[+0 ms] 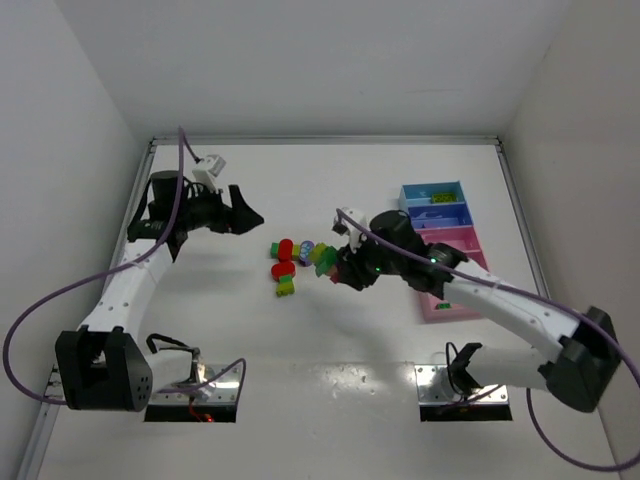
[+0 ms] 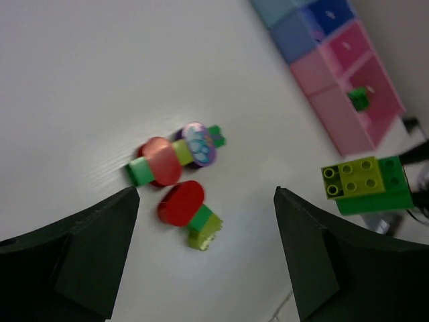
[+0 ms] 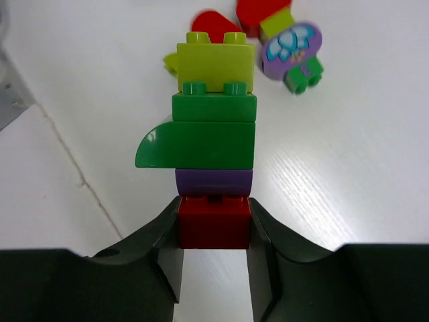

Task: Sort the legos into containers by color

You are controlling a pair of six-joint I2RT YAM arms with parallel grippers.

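Observation:
Next, my left gripper should grab the stack's yellow-green end brick, leaving the other bricks free to pull apart and sort by color.
My right gripper (image 1: 343,270) (image 3: 214,231) is shut on the red bottom brick (image 3: 214,221) of a stuck-together lego stack (image 3: 214,127): red, purple, two green, yellow-green on top. It holds the stack (image 1: 325,257) above the table; it also shows in the left wrist view (image 2: 365,182). Loose legos (image 1: 284,265) lie mid-table: a red round piece with green (image 2: 157,163), a purple round piece (image 2: 200,143), and a red piece with green and yellow-green (image 2: 184,204). My left gripper (image 1: 250,215) (image 2: 206,194) is open and empty, left of the loose pile.
The containers stand in a row at the right: two blue trays (image 1: 432,195) and pink trays (image 1: 455,240) below them. One pink tray (image 2: 348,87) holds a green brick (image 2: 358,99). The white table is walled at the back and sides.

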